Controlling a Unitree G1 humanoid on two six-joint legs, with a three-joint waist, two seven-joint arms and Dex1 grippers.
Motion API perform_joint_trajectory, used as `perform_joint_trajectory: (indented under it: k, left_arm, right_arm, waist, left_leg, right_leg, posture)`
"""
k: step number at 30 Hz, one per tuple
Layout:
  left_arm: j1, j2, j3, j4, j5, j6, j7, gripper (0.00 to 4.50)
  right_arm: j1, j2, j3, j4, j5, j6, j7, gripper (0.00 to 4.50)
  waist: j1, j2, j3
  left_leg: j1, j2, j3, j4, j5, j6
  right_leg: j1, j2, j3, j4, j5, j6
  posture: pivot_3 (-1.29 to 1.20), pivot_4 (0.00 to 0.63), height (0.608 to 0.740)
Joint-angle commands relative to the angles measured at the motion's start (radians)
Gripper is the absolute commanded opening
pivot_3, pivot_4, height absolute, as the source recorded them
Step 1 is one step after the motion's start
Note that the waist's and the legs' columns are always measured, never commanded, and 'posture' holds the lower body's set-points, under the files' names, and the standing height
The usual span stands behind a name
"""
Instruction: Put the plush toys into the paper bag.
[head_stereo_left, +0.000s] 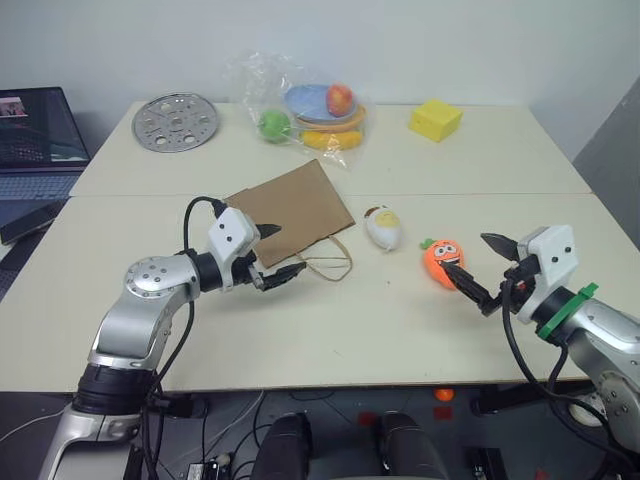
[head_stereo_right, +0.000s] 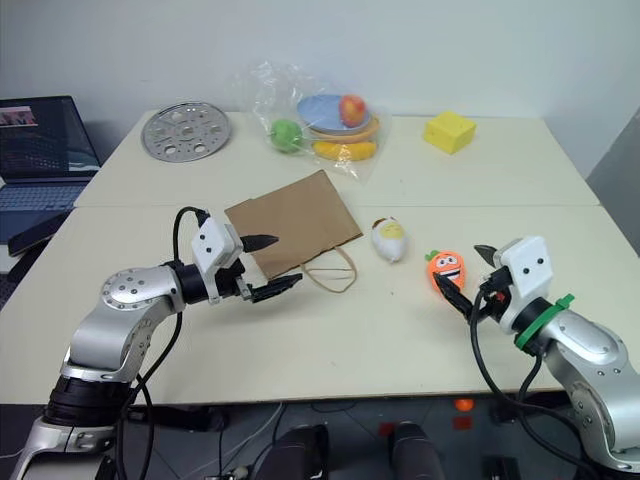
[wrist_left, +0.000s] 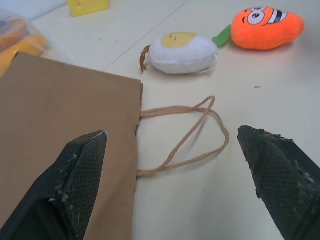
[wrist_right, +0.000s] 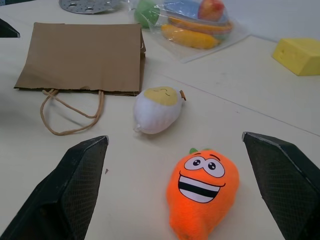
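My left gripper should next grab the thin loop handle (head_stereo_left: 349, 260) that trails from the opening of the paper bag, because the paper bag (head_stereo_left: 295, 205) lies flat.
The brown paper bag (head_stereo_left: 295, 205) lies flat on the table, its twisted loop handles (head_stereo_left: 330, 265) trailing toward the front edge. My left gripper (head_stereo_left: 285, 252) is open just over the bag's mouth edge and handles, holding nothing. To the right of the bag lies the white-and-yellow egg plush toy (head_stereo_left: 383, 227), and further right the orange carrot plush toy (head_stereo_left: 443, 262) with its smiling face. My right gripper (head_stereo_left: 470, 255) is open right beside the carrot, on its right side, with nothing between its fingers. In the right wrist view the carrot (wrist_right: 202, 192) sits between the spread fingers.
At the back of the table are a clear plastic bag (head_stereo_left: 310, 110) holding plates and glossy fruit, a yellow block (head_stereo_left: 434, 119) and a perforated metal disc (head_stereo_left: 175, 122). A laptop (head_stereo_left: 35, 140) stands off the table's left side.
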Motion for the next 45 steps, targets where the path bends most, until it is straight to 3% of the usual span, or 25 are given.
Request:
perform_joint_trajectory:
  k: [1,11,15,18,25,31,35,45]
  left_arm:
    - [-0.028,-0.013,-0.01,0.022,0.012,-0.029,0.001,4.47]
    - [-0.067,-0.034,-0.039,0.041,0.015,-0.032,-0.01,4.47]
    - [-0.1,-0.05,-0.059,0.062,0.03,-0.049,-0.011,4.47]
    - [-0.127,-0.06,-0.09,0.089,0.056,-0.075,-0.023,4.47]
    - [-0.239,-0.099,-0.222,0.249,0.189,-0.217,-0.069,4.47]
    - [-0.338,-0.156,-0.294,0.412,0.286,-0.33,-0.079,4.47]
    - [-0.407,-0.221,-0.318,0.522,0.285,-0.331,-0.126,3.59]
    - [-0.462,-0.235,-0.319,0.637,0.321,-0.389,-0.169,0.34]
  right_arm:
    - [0.0,0.014,-0.001,-0.042,-0.02,-0.009,-0.046,4.5]
    - [0.029,0.064,-0.007,-0.05,-0.081,-0.012,-0.15,4.5]
    - [0.034,0.062,-0.007,-0.05,-0.087,-0.02,-0.147,4.5]
    - [0.038,0.067,-0.015,-0.053,-0.081,-0.017,-0.149,4.5]
    - [0.051,0.046,-0.026,-0.085,-0.049,-0.003,-0.114,4.5]
    - [0.046,0.04,-0.026,-0.096,-0.043,0.009,-0.115,4.5]
    - [0.057,0.046,-0.01,-0.124,-0.044,0.014,-0.126,4.5]
    - [0.075,0.055,-0.007,-0.136,-0.05,0.009,-0.139,4.5]
  waist:
    - [0.0,0.0,0.0]
    - [-0.002,0.0,0.0]
    - [-0.003,0.002,0.001]
    - [0.015,0.003,0.001]
    - [0.034,0.003,0.001]
    - [0.033,0.003,0.001]
    - [0.032,0.003,0.001]
    - [0.031,0.003,0.001]
  left_leg:
    - [0.0,0.0,0.0,0.0,0.0,0.0]
    - [0.0,-0.002,-0.004,0.0,0.0,0.0]
    - [-0.001,-0.023,-0.053,0.0,0.004,0.004]
    - [-0.001,-0.018,-0.06,-0.001,0.004,0.004]
    - [-0.002,-0.001,-0.042,-0.001,0.003,0.003]
    - [-0.003,-0.002,-0.038,-0.001,0.003,0.003]
    - [-0.003,-0.002,-0.038,-0.001,0.003,0.003]
    - [-0.003,-0.002,-0.038,-0.001,0.003,0.003]
  right_leg:
    - [0.0,0.0,0.0,0.0,0.0,0.0]
    - [0.003,-0.001,-0.004,0.0,0.0,0.0]
    - [0.023,-0.02,-0.054,0.001,-0.011,-0.004]
    - [0.024,-0.021,-0.067,0.001,-0.016,-0.005]
    - [0.025,-0.018,-0.071,0.002,-0.018,-0.018]
    - [0.024,-0.018,-0.068,0.001,-0.017,-0.012]
    - [0.024,-0.017,-0.07,0.002,-0.018,-0.012]
    - [0.024,-0.017,-0.07,0.002,-0.016,-0.009]
  posture:
    - [0.0,0.15,0.74]
    - [0.0,0.15,0.74]
    - [0.0,0.15,0.74]
    - [0.0,0.15,0.74]
    - [0.0,0.15,0.74]
    - [0.0,0.15,0.74]
    - [0.0,0.15,0.74]
    - [0.0,0.15,0.74]
